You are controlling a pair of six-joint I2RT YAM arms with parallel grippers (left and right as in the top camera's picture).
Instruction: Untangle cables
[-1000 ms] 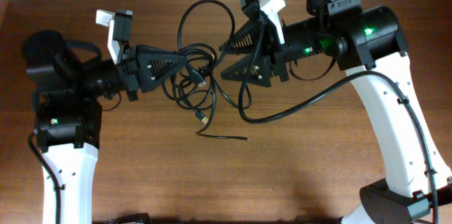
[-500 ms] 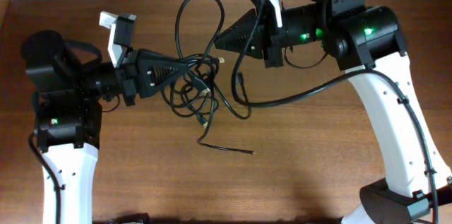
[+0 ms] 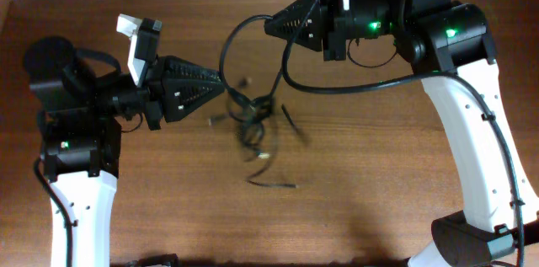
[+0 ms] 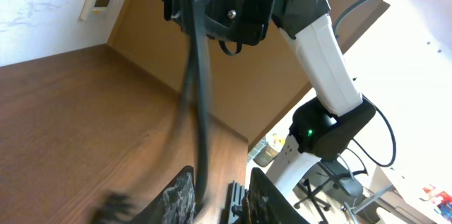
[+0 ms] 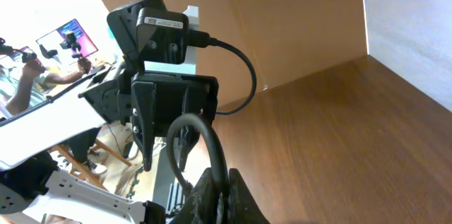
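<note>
I need to keep holding the cable with my right gripper until my left gripper pinches it, as the left gripper's fingers are apart beside the hanging loop (image 3: 224, 51) (image 5: 217, 150). I should first raise my right gripper about 11 cm and move it about 4 cm back toward its base, then let go of the cable.
The cables are thin black cords. A tangled clump (image 3: 251, 115) hangs blurred over the middle of the table, and one loose end (image 3: 274, 184) lies below it. A long loop (image 3: 229, 48) rises from the clump to my right gripper (image 3: 269, 27), which is shut on that cable (image 5: 212, 139) with the fingers pinched together (image 5: 224, 181). My left gripper (image 3: 222, 92) is just left of the clump. Its jaws (image 4: 220, 185) stand apart, and a cable (image 4: 201, 90) runs loosely between them, close to the left finger (image 4: 180, 196).
A thicker black arm cable (image 3: 354, 87) sags from the right wrist across the table's upper right. Both arms reach in from the table's front edge. The wooden table (image 3: 362, 208) stretches out below the clump.
My right gripper shut on a cable and pulled it up toward the back edge. The left gripper's jaws parted. The clump slid right of the left gripper and now swings, blurred.
</note>
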